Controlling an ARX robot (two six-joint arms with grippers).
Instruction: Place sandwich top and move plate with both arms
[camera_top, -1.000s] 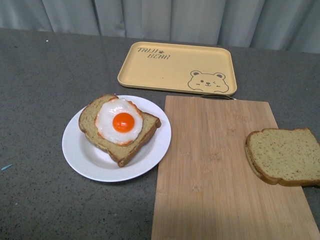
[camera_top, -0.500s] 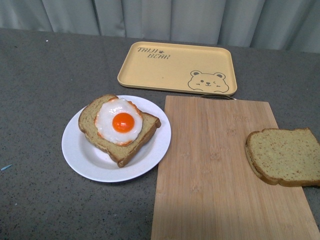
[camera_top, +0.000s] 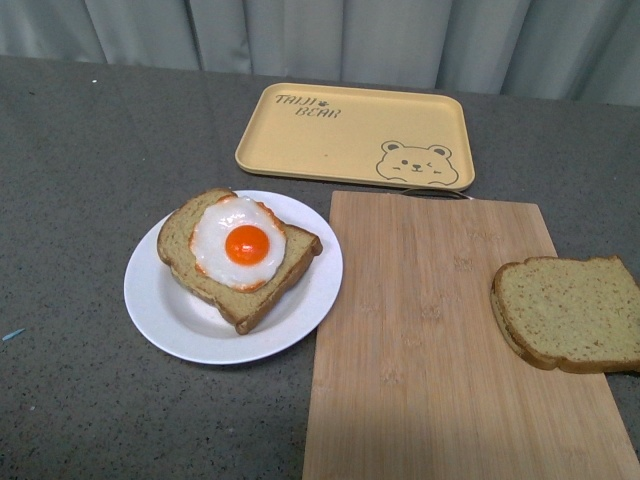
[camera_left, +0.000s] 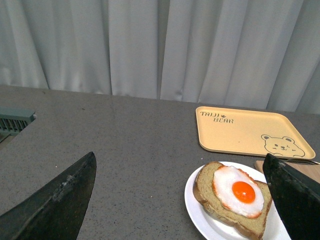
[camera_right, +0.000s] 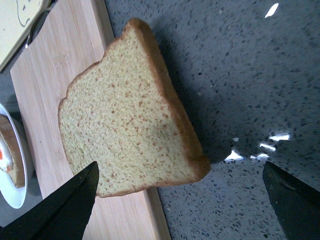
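Note:
The bread slice should go on top of the egg sandwich on the plate, so next my right gripper needs to grab the slice by its crust corner overhanging the board (camera_right: 194, 165).
The sandwich top (camera_top: 570, 312), a plain tan speckled bread slice, lies on the right edge of a wooden cutting board (camera_top: 440, 340), partly overhanging the counter. In the right wrist view it (camera_right: 125, 110) fills the middle, and my right gripper (camera_right: 182, 200) hangs open above its crust edge. The white plate (camera_top: 160, 300) sits left of the board and carries a bread slice with a fried egg (camera_top: 238, 245). In the left wrist view my left gripper (camera_left: 182, 200) is open above the counter beside the plate (camera_left: 195, 202). Neither arm shows in the front view.
A yellow bear-print tray (camera_top: 355, 135) lies behind the board and the plate, also seen in the left wrist view (camera_left: 250, 131). Grey curtains (camera_top: 320, 35) close off the back of the dark speckled counter (camera_top: 70, 180).

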